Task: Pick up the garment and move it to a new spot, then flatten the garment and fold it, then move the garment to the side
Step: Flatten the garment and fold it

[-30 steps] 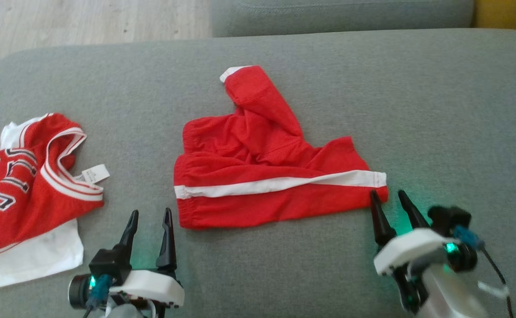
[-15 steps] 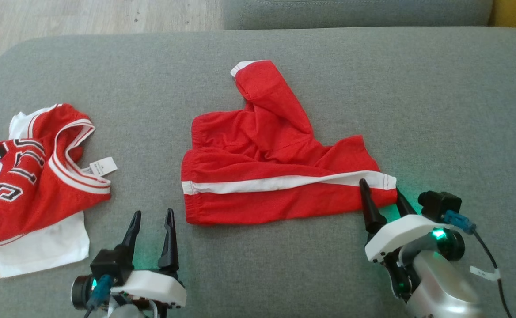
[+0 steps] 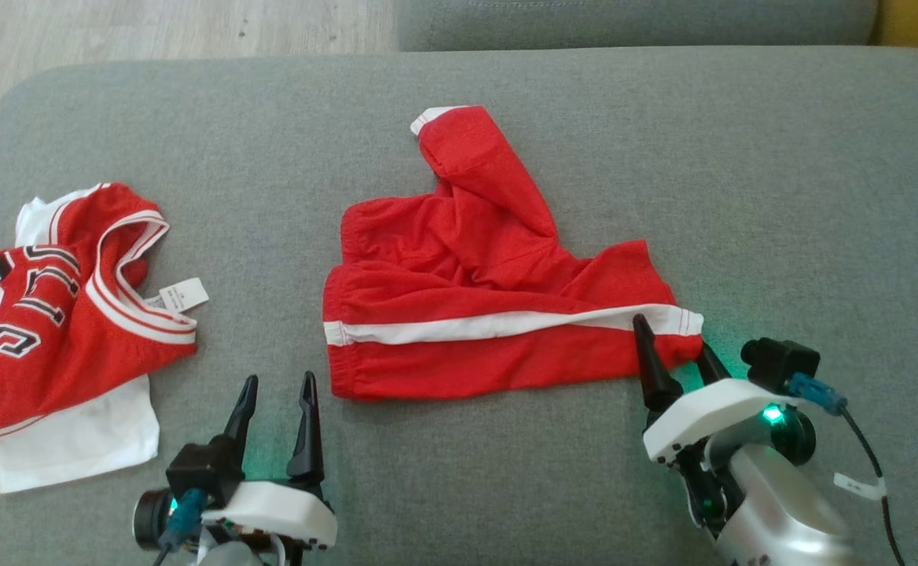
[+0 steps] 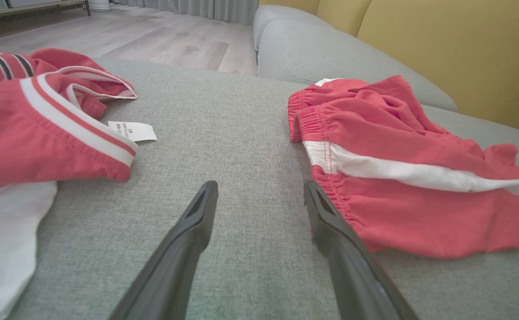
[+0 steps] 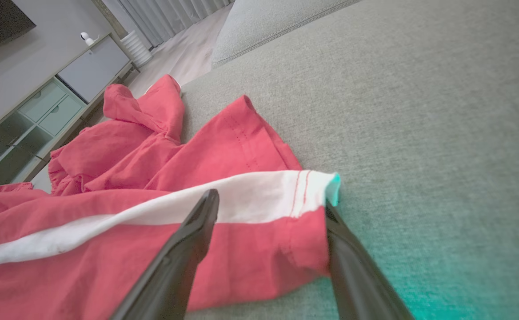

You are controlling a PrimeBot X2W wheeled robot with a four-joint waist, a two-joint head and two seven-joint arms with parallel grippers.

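Observation:
The garment's waistband edge stands up while the garment's red leg (image 3: 503,366) lies slack. I will next grab the garment with my left gripper by its waistband edge at the white stripe (image 3: 335,333).
The garment, red shorts (image 3: 490,314) with a white side stripe, lies crumpled in the middle of the grey sofa seat (image 3: 781,196), one leg folded up toward the back. My right gripper (image 3: 670,334) is open at the right leg hem, one finger over the fabric and one at its outer edge. In the right wrist view the hem corner of the shorts (image 5: 153,169) sits between the open right gripper (image 5: 270,200). My left gripper (image 3: 280,380) is open on bare cushion, just left of the waistband corner. The left wrist view shows the left gripper (image 4: 260,184) beside the shorts (image 4: 397,146).
A red jersey (image 3: 42,314) with white trim and a label lies on a white shirt (image 3: 74,440) at the seat's left end, also seen as the jersey (image 4: 33,124). A second grey cushion (image 3: 632,23) lies beyond, with wooden floor (image 3: 152,31) at the upper left.
The head camera shifted slightly. My right gripper has moved forward onto the right leg hem, its fingers now straddling the corner. The left gripper has barely moved.

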